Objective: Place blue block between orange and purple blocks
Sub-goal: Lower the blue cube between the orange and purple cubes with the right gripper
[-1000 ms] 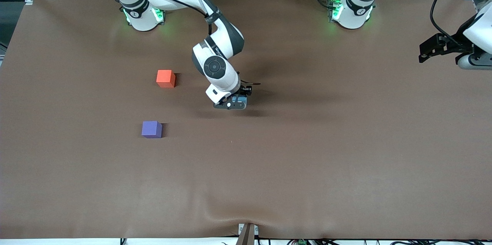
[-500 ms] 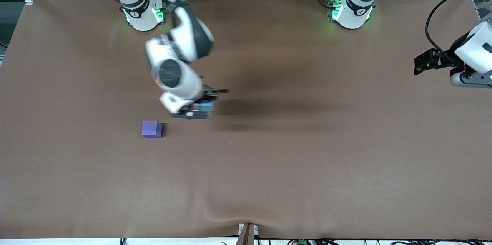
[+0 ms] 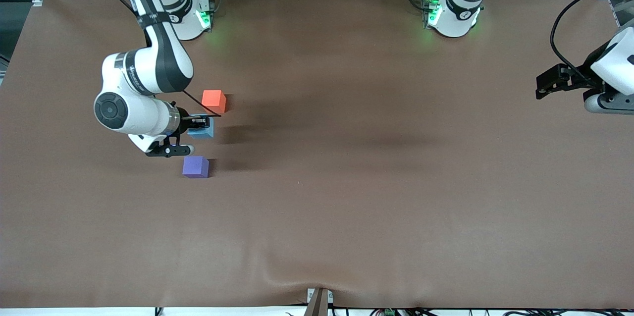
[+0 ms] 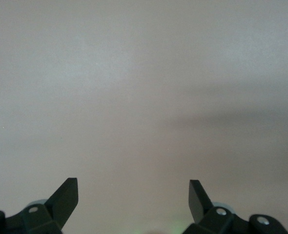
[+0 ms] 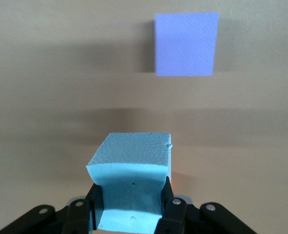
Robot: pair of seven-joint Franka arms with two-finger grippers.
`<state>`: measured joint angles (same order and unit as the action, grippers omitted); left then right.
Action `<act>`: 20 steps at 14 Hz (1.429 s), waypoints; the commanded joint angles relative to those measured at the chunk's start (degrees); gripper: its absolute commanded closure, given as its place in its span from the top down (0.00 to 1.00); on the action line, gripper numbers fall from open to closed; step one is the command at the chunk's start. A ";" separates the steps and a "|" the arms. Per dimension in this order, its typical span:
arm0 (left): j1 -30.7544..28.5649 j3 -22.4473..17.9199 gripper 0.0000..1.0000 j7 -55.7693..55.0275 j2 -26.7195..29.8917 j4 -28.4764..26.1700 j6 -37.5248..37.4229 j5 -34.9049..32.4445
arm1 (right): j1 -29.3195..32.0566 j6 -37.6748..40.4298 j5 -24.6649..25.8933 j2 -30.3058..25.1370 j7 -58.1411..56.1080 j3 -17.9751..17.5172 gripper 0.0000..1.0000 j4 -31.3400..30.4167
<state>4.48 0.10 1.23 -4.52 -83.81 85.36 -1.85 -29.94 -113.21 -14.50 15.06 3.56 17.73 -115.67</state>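
The blue block (image 5: 130, 170) hangs above the tabletop between orange (image 5: 175, 181) and purple blocks, so it is too early to let go. My right gripper lowers it first.
The light blue block (image 3: 202, 130) is held in my right gripper (image 3: 195, 128), which is shut on it over the table between the orange block (image 3: 213, 101) and the purple block (image 3: 195, 166). In the right wrist view the blue block (image 5: 132, 180) is squeezed between the fingers, with the purple block (image 5: 185, 44) lying ahead of it on the table. A sliver of orange (image 5: 175, 181) shows beside the blue block. My left gripper (image 3: 547, 83) is open and empty and waits above the left arm's end of the table; its fingertips (image 4: 66, 197) show only bare cloth.
The table (image 3: 376, 182) is covered with a brown cloth, with a small wrinkle at the edge nearest the front camera. The two arm bases (image 3: 450, 14) stand along the edge farthest from that camera.
My right arm has swung toward its own end of the table with the blue block, from mid-table to the gap between the orange and purple blocks. The left gripper has shifted only slightly.
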 commanded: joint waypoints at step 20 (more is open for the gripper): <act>-0.71 0.52 1.00 -1.76 3.29 -2.05 -4.41 0.00 | 0.23 -20.29 -4.83 5.06 -3.30 -1.38 0.00 -11.34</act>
<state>4.16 0.14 0.34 -3.78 -83.45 81.07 -1.85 -29.19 -131.83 -17.47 19.69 1.40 16.43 -126.28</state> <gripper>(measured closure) 0.000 0.507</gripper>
